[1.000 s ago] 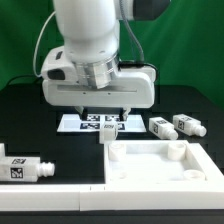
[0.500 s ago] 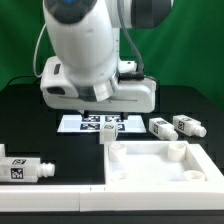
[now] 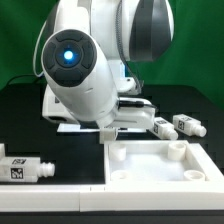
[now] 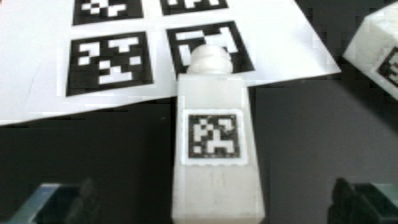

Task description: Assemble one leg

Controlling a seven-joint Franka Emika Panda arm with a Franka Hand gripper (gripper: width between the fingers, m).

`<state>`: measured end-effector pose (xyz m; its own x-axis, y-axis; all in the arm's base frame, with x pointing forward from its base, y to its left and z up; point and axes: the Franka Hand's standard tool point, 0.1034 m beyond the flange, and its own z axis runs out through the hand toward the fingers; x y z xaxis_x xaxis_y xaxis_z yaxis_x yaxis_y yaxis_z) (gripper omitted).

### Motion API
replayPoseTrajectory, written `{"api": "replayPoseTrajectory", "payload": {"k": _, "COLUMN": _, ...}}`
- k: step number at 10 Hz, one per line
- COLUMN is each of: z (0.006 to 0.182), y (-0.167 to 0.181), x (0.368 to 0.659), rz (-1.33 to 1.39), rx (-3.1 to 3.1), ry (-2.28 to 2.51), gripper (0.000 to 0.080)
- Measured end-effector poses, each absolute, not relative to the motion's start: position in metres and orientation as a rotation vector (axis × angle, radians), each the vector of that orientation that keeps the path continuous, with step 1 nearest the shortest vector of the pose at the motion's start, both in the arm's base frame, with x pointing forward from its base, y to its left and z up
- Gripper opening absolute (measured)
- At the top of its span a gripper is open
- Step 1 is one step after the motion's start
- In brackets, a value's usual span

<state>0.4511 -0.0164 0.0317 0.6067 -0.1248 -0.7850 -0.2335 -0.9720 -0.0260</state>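
My gripper needs to lower about 2 cm first and then close on that end, since its fingers are above the leg's thick end [image 4: 217,194] and would miss if closed now.
A leg [image 4: 214,140] lies flat on the black table, its narrow round tip over the edge of the marker board [image 4: 125,60]. My gripper [image 4: 214,205] is open, with one dark finger [image 4: 63,200] on each side of the leg's thick end and clear gaps between. In the exterior view the arm covers the gripper [image 3: 108,124], and only the leg's end [image 3: 107,133] shows beneath it, just behind the panel's back left corner.
Two more legs [image 3: 160,125] [image 3: 188,127] lie at the exterior view's right, one also in the wrist view [image 4: 377,50]. Another leg [image 3: 25,168] lies front left. The large white panel with raised rim [image 3: 160,178] fills the front right. A white strip [image 3: 50,195] runs along the front.
The arm has swung and tilted, so its wrist joint now faces the exterior camera. The gripper has come down over the leg by the marker board. The legs and panel have not moved.
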Motion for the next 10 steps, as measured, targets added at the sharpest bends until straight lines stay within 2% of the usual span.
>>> {"api": "replayPoseTrajectory", "payload": {"k": 4, "z": 0.011, "y": -0.011, "x": 0.424, "rz": 1.473, "rx": -2.608, "ry": 0.299, "gripper": 0.0649}}
{"api": "replayPoseTrajectory", "payload": {"k": 7, "z": 0.006, "y": -0.011, "x": 0.425, "rz": 1.488, "rx": -2.6, "ry": 0.292, "gripper": 0.0649}}
{"api": "replayPoseTrajectory", "payload": {"k": 8, "z": 0.006, "y": -0.011, "x": 0.425, "rz": 1.487, "rx": -2.601, "ry": 0.292, "gripper": 0.0558}}
{"api": "replayPoseTrajectory", "payload": {"k": 9, "z": 0.005, "y": -0.011, "x": 0.425, "rz": 1.485, "rx": -2.602, "ry": 0.292, "gripper": 0.0422}}
{"api": "replayPoseTrajectory", "payload": {"k": 10, "z": 0.005, "y": -0.011, "x": 0.426, "rz": 1.483, "rx": -2.603, "ry": 0.292, "gripper": 0.0422}}
